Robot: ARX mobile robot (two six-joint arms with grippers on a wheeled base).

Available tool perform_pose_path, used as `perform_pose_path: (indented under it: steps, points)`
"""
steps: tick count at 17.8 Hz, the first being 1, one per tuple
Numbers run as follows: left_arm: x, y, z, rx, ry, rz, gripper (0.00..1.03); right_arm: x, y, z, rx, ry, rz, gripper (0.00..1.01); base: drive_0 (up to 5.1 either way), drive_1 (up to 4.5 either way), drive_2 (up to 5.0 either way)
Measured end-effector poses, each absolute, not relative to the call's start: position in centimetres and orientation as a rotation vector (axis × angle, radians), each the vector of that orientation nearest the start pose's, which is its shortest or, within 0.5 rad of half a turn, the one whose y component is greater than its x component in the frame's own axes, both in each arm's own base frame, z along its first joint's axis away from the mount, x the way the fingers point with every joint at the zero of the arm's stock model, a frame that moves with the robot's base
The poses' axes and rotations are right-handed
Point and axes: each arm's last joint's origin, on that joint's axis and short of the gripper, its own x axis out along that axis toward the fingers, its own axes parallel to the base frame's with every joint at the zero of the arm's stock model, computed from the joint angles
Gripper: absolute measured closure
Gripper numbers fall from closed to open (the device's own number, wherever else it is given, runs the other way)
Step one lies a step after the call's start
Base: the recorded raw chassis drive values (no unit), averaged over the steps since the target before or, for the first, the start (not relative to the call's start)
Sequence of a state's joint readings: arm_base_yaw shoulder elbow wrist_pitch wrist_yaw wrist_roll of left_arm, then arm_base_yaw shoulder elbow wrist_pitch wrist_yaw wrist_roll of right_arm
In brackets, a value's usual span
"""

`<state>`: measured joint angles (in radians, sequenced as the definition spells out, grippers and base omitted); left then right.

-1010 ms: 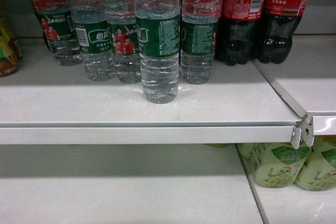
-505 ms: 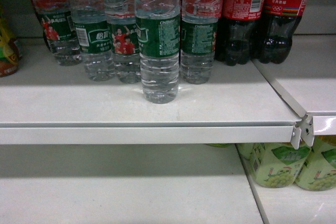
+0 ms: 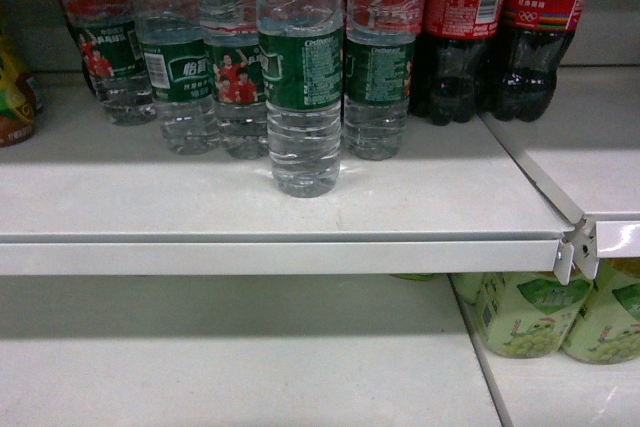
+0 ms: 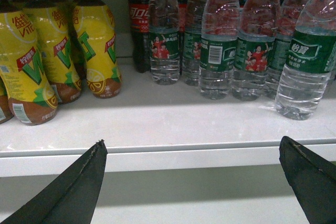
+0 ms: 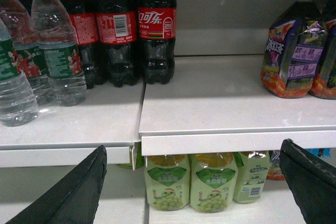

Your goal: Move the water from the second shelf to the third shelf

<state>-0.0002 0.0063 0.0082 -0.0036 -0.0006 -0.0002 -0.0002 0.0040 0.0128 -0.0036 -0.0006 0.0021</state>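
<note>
Next, my right gripper picks up the water bottle by its ribbed body (image 3: 305, 142) to move water to the third shelf.
Several water bottles with green labels stand on the upper white shelf (image 3: 200, 197). One water bottle (image 3: 300, 97) stands in front of the row, nearest the shelf edge; it also shows at the right of the left wrist view as a water bottle (image 4: 307, 72) and at the far left of the right wrist view as a water bottle (image 5: 13, 82). My left gripper (image 4: 192, 141) is open and empty, low in front of the shelf edge. My right gripper (image 5: 194, 145) is open and empty too, before the shelf lip. Neither gripper appears in the head view.
Dark cola bottles (image 3: 500, 27) stand right of the water. Yellow tea bottles (image 4: 52, 51) stand to its left. Purple-labelled bottles (image 5: 296, 45) sit on the neighbouring shelf section. Green grape drinks (image 3: 540, 312) occupy the lower shelf (image 3: 230, 367) at right. A bracket (image 3: 575, 247) joins the shelf sections.
</note>
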Motion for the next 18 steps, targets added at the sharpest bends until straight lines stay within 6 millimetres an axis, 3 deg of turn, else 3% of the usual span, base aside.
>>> perform_pose_path:
  steps: [1, 2, 4, 5, 6, 10, 11, 16, 18]
  points:
    - [9.8, 0.0, 16.5, 0.000, 0.002, 0.000, 0.05, 9.7, 0.0, 16.6, 0.006, 0.029, 0.004, 0.03, 0.0, 0.00, 0.0]
    - [9.8, 0.0, 16.5, 0.000, 0.001, 0.000, 0.05, 9.9, -0.2, 16.2, 0.029, 0.180, 0.020, 0.03, 0.0, 0.00, 0.0]
    - [9.8, 0.0, 16.5, 0.000, 0.001, 0.000, 0.05, 10.9, -0.8, 17.2, 0.044, 0.191, 0.009, 0.03, 0.0, 0.00, 0.0]
    - [9.8, 0.0, 16.5, 0.000, 0.001, 0.000, 0.05, 11.7, -0.9, 19.1, 0.037, 0.139, 0.025, 0.03, 0.0, 0.00, 0.0]
    - [9.8, 0.0, 16.5, 0.000, 0.001, 0.000, 0.05, 13.8, -1.0, 22.3, 0.012, 0.060, 0.054, 0.03, 0.0, 0.00, 0.0]
    - [9.8, 0.0, 16.5, 0.000, 0.002, 0.000, 0.05, 20.4, 1.4, 27.2, 0.002, -0.014, 0.160, 0.03, 0.0, 0.00, 0.0]
    - [9.8, 0.0, 16.5, 0.000, 0.001, 0.000, 0.05, 21.8, 2.5, 27.0, 0.003, 0.002, 0.186, 0.03, 0.0, 0.00, 0.0]
    - [9.8, 0.0, 16.5, 0.000, 0.001, 0.000, 0.05, 26.0, 10.3, 20.1, -0.033, 0.171, 0.402, 0.03, 0.0, 0.00, 0.0]
    - [9.8, 0.0, 16.5, 0.000, 0.001, 0.000, 0.05, 27.6, 12.0, 18.1, -0.052, 0.244, 0.433, 0.03, 0.0, 0.00, 0.0]
